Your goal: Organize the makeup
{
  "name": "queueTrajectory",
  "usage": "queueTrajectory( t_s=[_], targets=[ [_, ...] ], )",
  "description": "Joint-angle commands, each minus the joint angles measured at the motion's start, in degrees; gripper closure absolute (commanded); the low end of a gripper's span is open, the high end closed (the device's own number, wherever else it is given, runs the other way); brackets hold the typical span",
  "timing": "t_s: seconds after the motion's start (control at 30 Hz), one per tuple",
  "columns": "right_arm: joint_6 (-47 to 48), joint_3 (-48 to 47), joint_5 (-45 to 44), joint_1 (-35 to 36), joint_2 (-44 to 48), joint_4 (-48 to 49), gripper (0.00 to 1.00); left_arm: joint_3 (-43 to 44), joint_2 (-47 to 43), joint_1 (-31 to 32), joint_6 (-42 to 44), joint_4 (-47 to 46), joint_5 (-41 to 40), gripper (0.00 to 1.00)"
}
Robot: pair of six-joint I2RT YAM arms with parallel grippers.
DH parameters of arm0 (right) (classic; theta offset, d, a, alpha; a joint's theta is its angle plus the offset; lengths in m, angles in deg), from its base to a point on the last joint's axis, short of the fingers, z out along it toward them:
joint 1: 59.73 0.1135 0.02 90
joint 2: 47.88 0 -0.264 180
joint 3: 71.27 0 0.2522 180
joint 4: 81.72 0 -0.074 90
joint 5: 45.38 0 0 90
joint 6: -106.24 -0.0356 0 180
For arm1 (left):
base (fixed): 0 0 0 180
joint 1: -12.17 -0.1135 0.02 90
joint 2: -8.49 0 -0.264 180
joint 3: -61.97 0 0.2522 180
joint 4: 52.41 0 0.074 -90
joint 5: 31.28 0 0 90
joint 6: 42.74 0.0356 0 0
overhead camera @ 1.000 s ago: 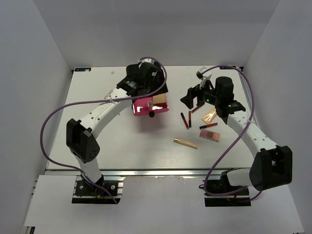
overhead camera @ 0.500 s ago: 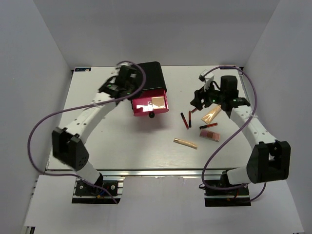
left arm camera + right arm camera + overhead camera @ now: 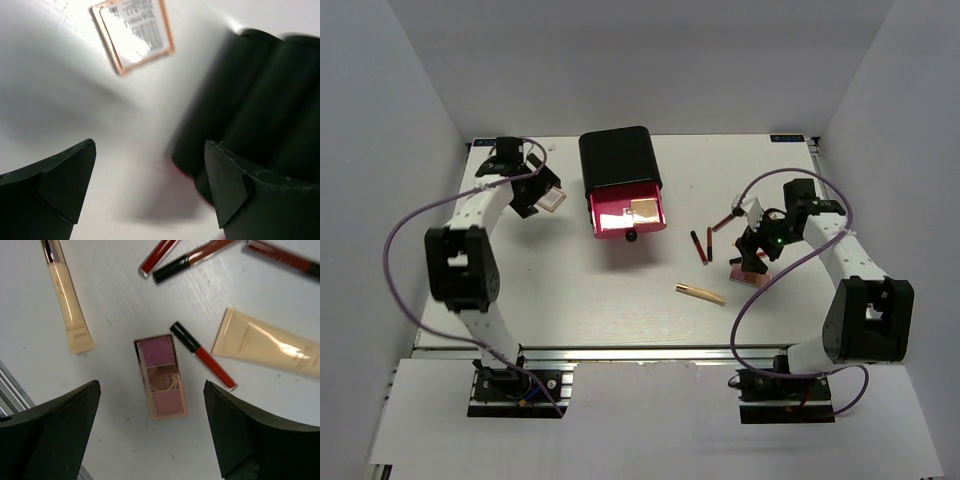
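In the right wrist view my right gripper's fingers are still well above the palette's top, so the gripper comes down next, before it closes on the pink palette (image 3: 161, 377).
A pink palette (image 3: 161, 377) lies on the table straight below my open, empty right gripper (image 3: 151, 390), between its fingers. Around it lie a red lip stick (image 3: 202, 355), a peach squeeze tube (image 3: 270, 346) and a slim gold-beige stick (image 3: 67, 295), also in the top view (image 3: 701, 293). Three dark-red lip sticks (image 3: 699, 247) lie left of my right gripper (image 3: 752, 256). My left gripper (image 3: 540, 190) is open and empty at the far left. A square compact (image 3: 132, 32) lies on the table just ahead of it. Another compact (image 3: 642, 209) rests in the open pink drawer (image 3: 610, 222).
The black box (image 3: 618, 160) stands at the back centre with its drawer pulled toward the front. It fills the right of the left wrist view (image 3: 250, 100). Purple cables loop from both arms. White walls close in the table's sides.
My left gripper has swung from the black box out to the far left by the square compact. My right gripper has moved down and toward me and now hangs over the pink palette.
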Motion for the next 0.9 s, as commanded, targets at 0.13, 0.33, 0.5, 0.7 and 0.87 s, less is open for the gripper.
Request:
queueTrajectory(
  t_s=[0.13,0.33,0.5,0.7,0.87],
  targets=[
    [-0.69,5.89,-6.4,-0.07,-0.93,2.83,0.11,16.58,17.56,0.12,-0.17,5.49,-1.05,0.02],
    [0.19,5.99,-7.89,0.02,-6.38,5.56,0.11,15.72,17.4,-2.06,-0.62,4.61,-1.4,0.02],
    [0.19,9.67,-11.49,1.24,-8.23,11.78,0.12,10.98,14.15,-3.13,-0.71,2.78,-0.96,0.02],
    [1.15,14.86,-16.59,3.27,-7.79,18.99,0.24,4.47,8.96,-4.1,-1.15,1.01,-1.05,0.02],
    [4.84,21.0,-19.15,4.24,-4.46,22.17,0.52,1.57,5.8,-5.5,-1.06,0.4,-0.88,0.02]
  ],
)
